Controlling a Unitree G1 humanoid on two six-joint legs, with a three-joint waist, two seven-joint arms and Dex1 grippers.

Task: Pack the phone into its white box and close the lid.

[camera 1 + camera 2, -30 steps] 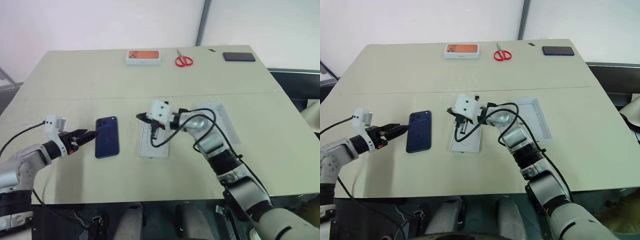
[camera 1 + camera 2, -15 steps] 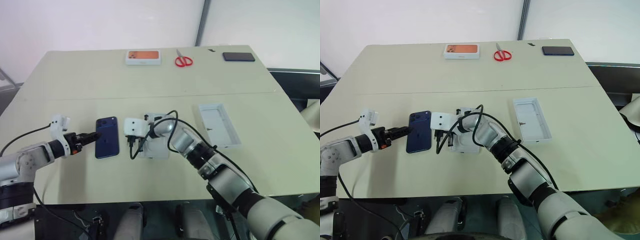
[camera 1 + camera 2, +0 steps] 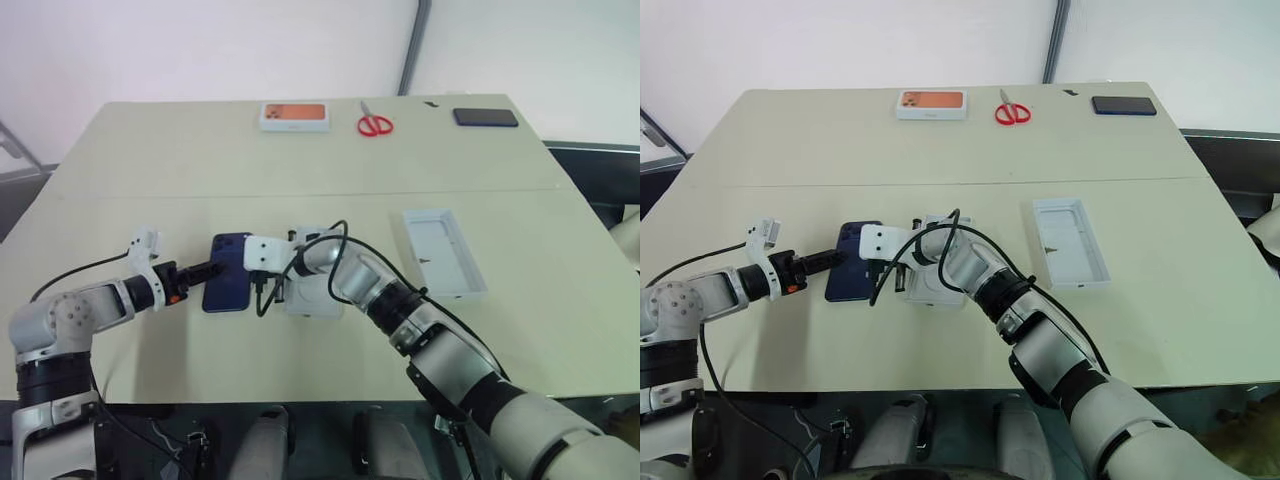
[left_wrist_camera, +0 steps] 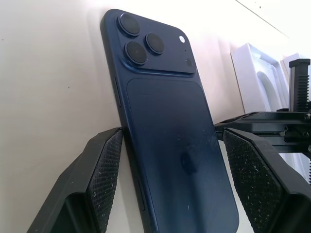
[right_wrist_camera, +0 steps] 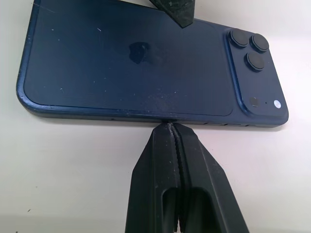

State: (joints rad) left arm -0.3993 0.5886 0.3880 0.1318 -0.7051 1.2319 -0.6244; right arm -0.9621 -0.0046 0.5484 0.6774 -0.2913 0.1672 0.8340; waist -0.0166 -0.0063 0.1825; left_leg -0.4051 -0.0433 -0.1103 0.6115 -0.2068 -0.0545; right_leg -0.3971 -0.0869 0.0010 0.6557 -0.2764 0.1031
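Next, my left gripper grips the phone by its front and back at one long side, to pack it into the dark blue phone's white box (image 3: 312,300) (image 4: 257,77).
The dark blue phone (image 3: 228,286) lies back up on the table, its camera cluster (image 4: 146,43) at the far end. My left gripper (image 3: 217,268) is open, and its two pads (image 4: 108,165) stand at the middle of the phone's long left edge. My right gripper (image 5: 170,125) is shut, its tips pressed against the phone's long right edge. Just right of the phone, partly under my right arm, lies the white box (image 3: 312,298), with an oval-recessed insert (image 4: 260,77) showing in it. The lid (image 3: 444,253) lies open side up further right.
Along the table's far edge lie a white box with an orange picture (image 3: 294,116), red scissors (image 3: 375,124) and a black phone (image 3: 485,117). The near table edge runs just below my arms.
My left gripper has slid right until its fingers reach the phone's long left edge. My right gripper has dropped from above the white box and swung left to the phone's right edge.
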